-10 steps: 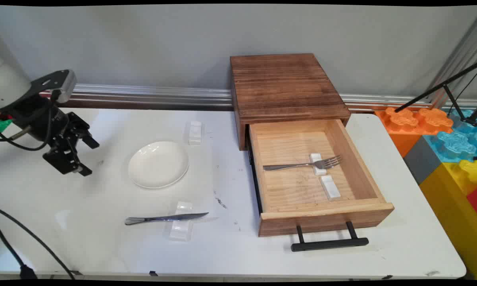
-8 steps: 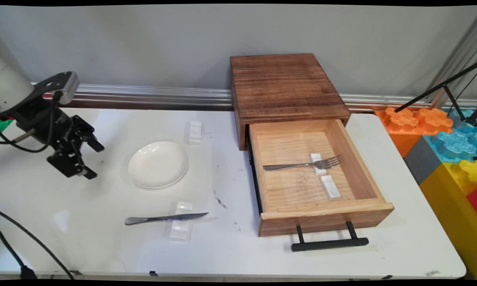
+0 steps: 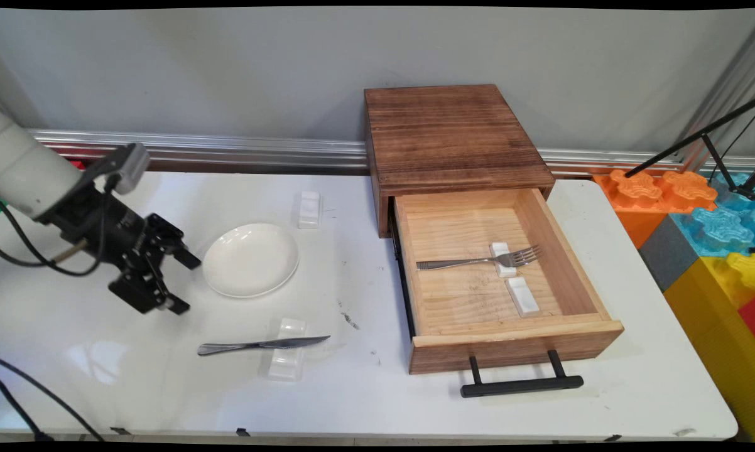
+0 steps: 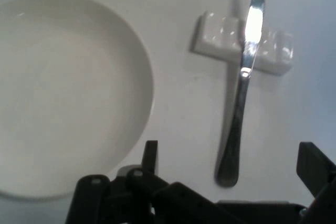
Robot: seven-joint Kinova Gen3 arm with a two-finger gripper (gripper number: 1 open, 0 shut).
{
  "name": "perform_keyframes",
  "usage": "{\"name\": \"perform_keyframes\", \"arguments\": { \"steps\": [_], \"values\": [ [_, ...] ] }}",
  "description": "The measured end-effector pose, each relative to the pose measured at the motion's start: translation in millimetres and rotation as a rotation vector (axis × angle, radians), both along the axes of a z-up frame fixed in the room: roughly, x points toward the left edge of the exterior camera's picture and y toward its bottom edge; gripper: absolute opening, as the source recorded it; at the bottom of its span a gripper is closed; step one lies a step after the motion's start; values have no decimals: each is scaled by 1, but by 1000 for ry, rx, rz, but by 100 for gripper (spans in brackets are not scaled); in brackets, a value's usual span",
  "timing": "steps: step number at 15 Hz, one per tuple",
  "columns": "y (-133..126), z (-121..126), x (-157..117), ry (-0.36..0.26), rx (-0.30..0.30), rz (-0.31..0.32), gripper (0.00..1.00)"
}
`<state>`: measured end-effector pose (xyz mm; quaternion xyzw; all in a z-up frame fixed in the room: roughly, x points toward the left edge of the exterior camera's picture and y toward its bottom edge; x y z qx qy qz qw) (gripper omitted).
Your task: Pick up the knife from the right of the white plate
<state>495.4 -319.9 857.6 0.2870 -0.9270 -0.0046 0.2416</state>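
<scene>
I should lay the steel table knife on the spare white rest in the drawer [image 3: 523,295], so my gripper should grab the knife by its handle [image 3: 237,346] next.
My black gripper [image 3: 186,284] hangs open above the table, just left of a white plate [image 3: 250,259] and with nothing between its fingers. Nearer the front edge, a metal knife [image 3: 261,344] lies across a small white rest [image 3: 284,359]. In the hand view the plate [image 4: 63,93] fills the left side. The knife [image 4: 244,87] runs up the right side over its rest [image 4: 220,38]. The knife's handle end lies between the spread fingertips of the gripper [image 4: 231,161], lower down on the table.
A dark wooden box [image 3: 450,135] stands at the back, its drawer [image 3: 578,270] pulled out with a black handle [image 3: 521,384]. Inside, a fork [image 3: 478,261] lies on a white rest [image 3: 502,268], beside a second rest [image 3: 523,296]. Another rest [image 3: 308,209] sits behind the plate. Coloured blocks [image 3: 698,213] are at the right.
The gripper has moved right and toward the table's near side, coming close to the plate and the knife. It stays open. Nothing on the table has moved.
</scene>
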Motion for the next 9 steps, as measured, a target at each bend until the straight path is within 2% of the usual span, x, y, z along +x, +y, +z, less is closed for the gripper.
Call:
{"name": "perform_keyframes", "arguments": {
  "steps": [9],
  "values": [
    [5,-70,-40,51,-41,-83,100]
  ]
}}
